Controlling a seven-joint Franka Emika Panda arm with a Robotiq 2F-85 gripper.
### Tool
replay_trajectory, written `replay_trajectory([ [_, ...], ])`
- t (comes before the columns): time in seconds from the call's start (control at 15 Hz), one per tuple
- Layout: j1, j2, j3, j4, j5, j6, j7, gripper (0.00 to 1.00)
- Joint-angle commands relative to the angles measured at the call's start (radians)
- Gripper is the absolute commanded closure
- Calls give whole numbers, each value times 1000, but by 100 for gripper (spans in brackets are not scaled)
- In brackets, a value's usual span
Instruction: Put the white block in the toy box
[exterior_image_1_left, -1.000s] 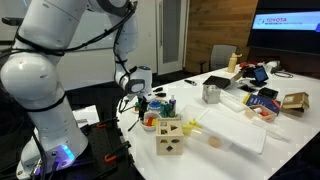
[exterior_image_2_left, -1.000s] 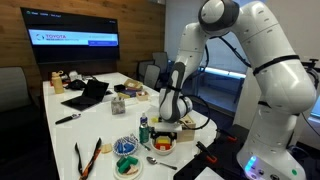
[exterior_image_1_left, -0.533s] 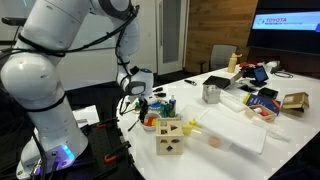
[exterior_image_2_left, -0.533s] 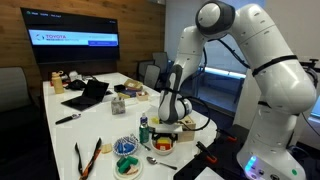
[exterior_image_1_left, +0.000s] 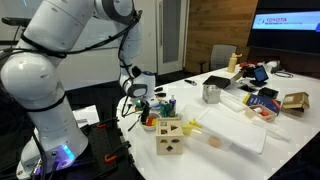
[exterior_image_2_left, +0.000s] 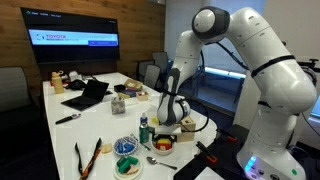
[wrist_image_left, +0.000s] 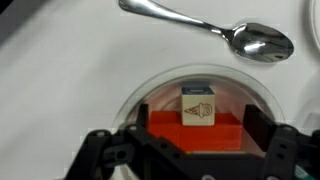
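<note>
My gripper should catch the white block (wrist_image_left: 198, 105) if it closes now, because my fingers reach down inside the bowl's rim and are level with the block.
The white block (wrist_image_left: 198, 105), with an ice-cream cone picture on its face, rests on an orange-red block (wrist_image_left: 195, 135) inside a small white bowl (wrist_image_left: 150, 88). My gripper (wrist_image_left: 198, 128) is open just above the bowl, with one dark finger on each side of the blocks and touching neither. In both exterior views the gripper (exterior_image_1_left: 141, 106) (exterior_image_2_left: 168, 118) hangs low over the bowl at the table's end. The toy box (exterior_image_1_left: 169, 136), a light-wood cube with shaped holes, stands right next to the bowl (exterior_image_2_left: 164, 143); it also shows in an exterior view.
A metal spoon (wrist_image_left: 215, 30) lies on the white table beyond the bowl. A large flat whitish container (exterior_image_1_left: 235, 130), a metal cup (exterior_image_1_left: 211, 93), a blue-capped bottle (exterior_image_2_left: 143, 128), a bowl of green things (exterior_image_2_left: 127, 165), black tongs (exterior_image_2_left: 85, 158) and a laptop (exterior_image_2_left: 88, 95) are on the table.
The arm has sunk a little towards the bowl. The gripper stays open and the blocks have not moved.
</note>
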Motion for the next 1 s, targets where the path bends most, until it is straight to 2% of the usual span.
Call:
replay_trajectory([
  [0.0, 15, 15, -12, 27, 36, -24, -48, 29],
  [0.13, 12, 18, -9, 28, 41, -22, -59, 40],
  [0.53, -2, 9, 1, 19, 51, -16, -60, 87],
  [0.6, -3, -2, 3, 15, 53, -21, -59, 92],
  [0.8, -25, -81, 30, -16, 63, -73, -64, 92],
  [0.93, 6, -141, 6, -23, 66, -146, -49, 92],
])
